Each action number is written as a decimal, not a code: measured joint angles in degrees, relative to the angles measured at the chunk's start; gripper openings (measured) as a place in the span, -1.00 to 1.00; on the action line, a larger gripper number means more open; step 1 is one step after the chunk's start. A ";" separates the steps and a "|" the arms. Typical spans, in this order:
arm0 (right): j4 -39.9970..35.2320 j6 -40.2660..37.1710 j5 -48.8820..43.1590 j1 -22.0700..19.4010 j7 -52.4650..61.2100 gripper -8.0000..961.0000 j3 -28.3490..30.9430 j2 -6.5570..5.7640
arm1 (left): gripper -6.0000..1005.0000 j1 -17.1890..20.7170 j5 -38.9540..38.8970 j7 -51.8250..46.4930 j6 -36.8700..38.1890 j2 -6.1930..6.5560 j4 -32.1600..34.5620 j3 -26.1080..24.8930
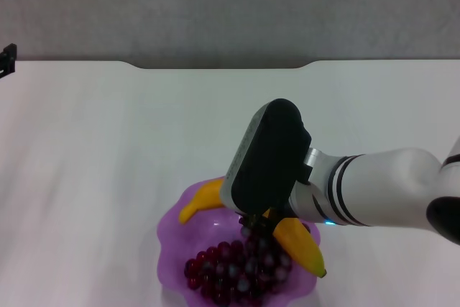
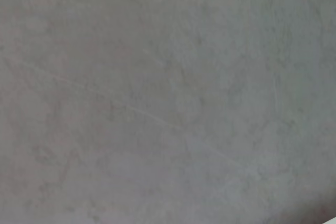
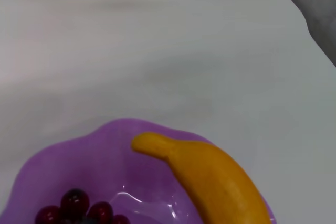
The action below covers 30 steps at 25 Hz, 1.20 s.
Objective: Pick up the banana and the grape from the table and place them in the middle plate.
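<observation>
My right gripper opens now, since the banana (image 1: 303, 247) lies over the grapes inside the purple plate and would rest there.
The purple scalloped middle plate (image 1: 171, 246) sits on the white table (image 1: 108, 141) near its front edge. The yellow-orange banana (image 1: 303, 247) lies across the plate, one end at the left rim and the dark-tipped end over the right rim. The dark red grape bunch (image 1: 233, 269) rests in the plate in front of the banana. My right gripper (image 1: 257, 222) hangs over the middle of the banana, its black housing hiding the contact. In the right wrist view the banana (image 3: 215, 177), plate (image 3: 79, 153) and grapes (image 3: 76, 208) lie close below. My left arm is out of sight except for the gripper's black tip.
The black tip of my raised left gripper shows near the table's far left corner. The far edge has a shallow notch (image 1: 219, 67) with a grey wall behind. The left wrist view shows only a grey surface.
</observation>
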 joint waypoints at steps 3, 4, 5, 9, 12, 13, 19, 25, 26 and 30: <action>0.20 -0.14 0.03 0.04 0.02 0.07 0.01 0.00 | 0.71 0.00 0.00 0.00 0.00 0.00 0.00 0.00; 0.20 -0.19 0.04 0.04 0.10 0.07 0.08 0.00 | 0.71 0.00 0.00 0.00 0.00 0.00 0.00 0.00; 0.15 -0.20 0.04 0.06 0.21 0.07 0.11 0.00 | 0.71 0.00 0.00 0.00 0.00 0.00 0.00 0.00; 0.10 -0.01 0.07 0.47 1.18 0.07 0.02 0.03 | 0.71 0.05 0.00 0.00 0.00 0.00 -0.03 0.01; -0.01 -0.27 0.08 0.56 2.22 0.07 -0.20 0.06 | 0.71 0.10 0.00 0.00 0.00 0.00 -0.09 0.07; -0.10 -0.30 0.08 0.57 2.28 0.07 -0.25 0.06 | 0.71 0.12 0.00 0.00 0.00 0.00 -0.10 0.08; -0.18 -0.34 0.08 0.57 2.38 0.16 -0.47 0.09 | 0.71 0.14 0.00 0.00 0.00 0.00 -0.09 0.09; -0.29 -0.40 0.08 0.53 2.44 0.59 -0.56 0.09 | 0.71 0.26 0.00 0.00 -0.01 0.00 -0.12 0.09; -0.42 -0.60 0.08 0.44 2.53 0.63 -0.56 0.09 | 0.71 0.23 0.00 0.00 -0.03 0.00 -0.12 0.11; -0.74 -3.19 0.08 -0.07 3.82 0.79 -0.24 0.08 | 0.71 0.14 0.00 0.00 -0.36 0.00 -0.14 0.71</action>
